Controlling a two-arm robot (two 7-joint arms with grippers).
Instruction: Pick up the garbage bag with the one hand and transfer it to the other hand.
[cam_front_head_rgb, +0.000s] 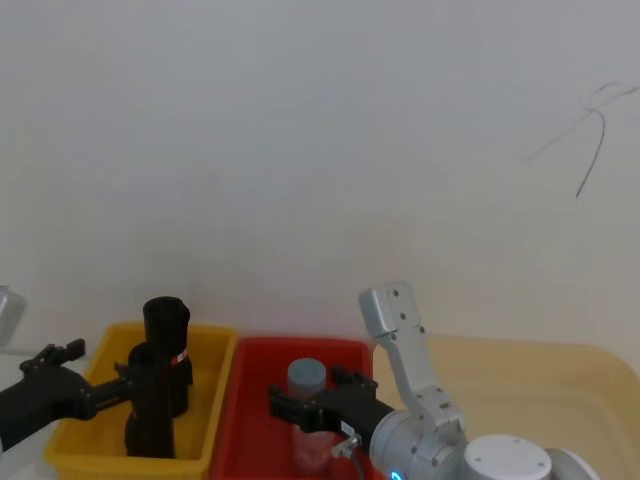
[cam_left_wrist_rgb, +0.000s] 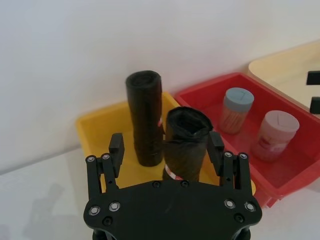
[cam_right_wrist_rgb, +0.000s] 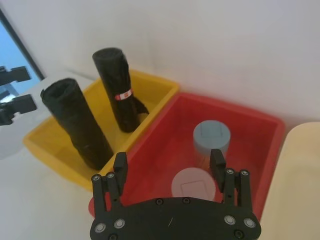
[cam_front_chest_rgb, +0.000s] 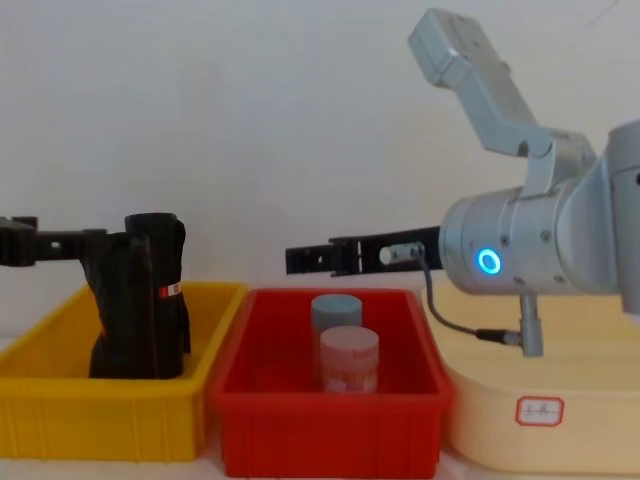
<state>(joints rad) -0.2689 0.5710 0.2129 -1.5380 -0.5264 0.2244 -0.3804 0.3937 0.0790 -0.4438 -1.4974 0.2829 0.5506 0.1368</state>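
My left gripper grabs the garbage bag by its upper part (cam_left_wrist_rgb: 187, 140) next, since the yellow bin's sides stand around the bag's lower half.
The garbage bag (cam_left_wrist_rgb: 185, 145), a thick wrinkly black roll, stands upright in the yellow bin (cam_left_wrist_rgb: 100, 130); it also shows in the head view (cam_front_head_rgb: 150, 420) and the right wrist view (cam_right_wrist_rgb: 75, 125). My left gripper (cam_left_wrist_rgb: 165, 142) is open, with one finger on each side of the roll's upper part, the right finger close to it and the left one well apart. It reaches in from the left (cam_front_head_rgb: 125, 385). My right gripper (cam_right_wrist_rgb: 168, 162), on the arm with the blue ring light (cam_front_chest_rgb: 488, 262), is open and hovers over the red bin (cam_right_wrist_rgb: 250, 125) with nothing in it.
A slimmer black roll (cam_front_head_rgb: 165, 325) with a red-and-white label stands just behind the garbage bag in the same bin. Two capped jars, one grey (cam_front_chest_rgb: 335, 308) and one pink (cam_front_chest_rgb: 348, 360), stand in the red bin. A beige tray (cam_front_chest_rgb: 540, 400) lies to the right, and a white wall is close behind.
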